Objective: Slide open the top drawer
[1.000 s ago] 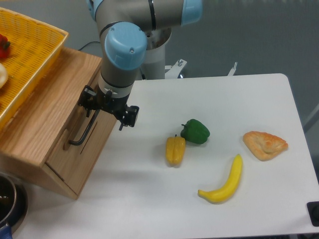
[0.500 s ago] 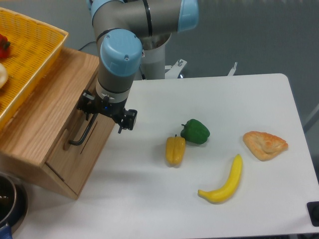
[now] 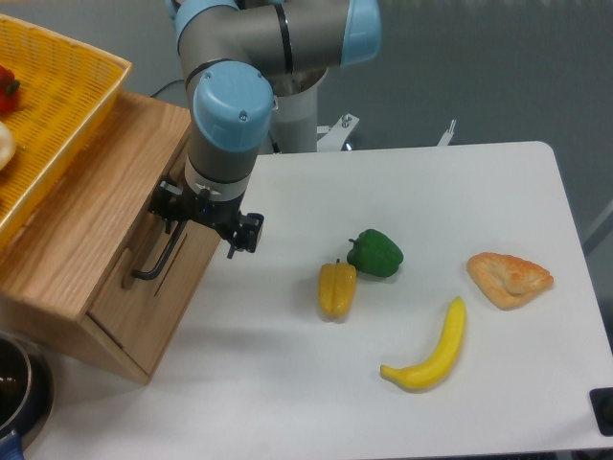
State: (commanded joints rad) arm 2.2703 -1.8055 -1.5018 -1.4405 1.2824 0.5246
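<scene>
I should next pull the top drawer by its black bar handle (image 3: 153,264), with one finger hooked behind it, to slide it open.
The top drawer (image 3: 165,280) is the light-oak front panel on the right face of the cabinet, carrying a long black bar handle (image 3: 153,264). It looks pushed in. My gripper (image 3: 204,220) hangs over the upper end of that handle, pointing down at the panel. Its fingers (image 3: 251,230) stand apart on either side of the bar, so it reads as open. The wrist hides the fingertips and the top of the handle, and I cannot see contact with the bar.
The oak cabinet body (image 3: 86,201) carries a yellow woven basket (image 3: 57,96) on top. On the white table (image 3: 383,192) lie a yellow pepper (image 3: 336,288), a green pepper (image 3: 374,253), a banana (image 3: 431,350) and a pastry (image 3: 509,278). A dark pot (image 3: 17,393) sits at the lower left.
The gripper has shifted slightly left and down toward the drawer handle. The drawer and the table items have not moved.
</scene>
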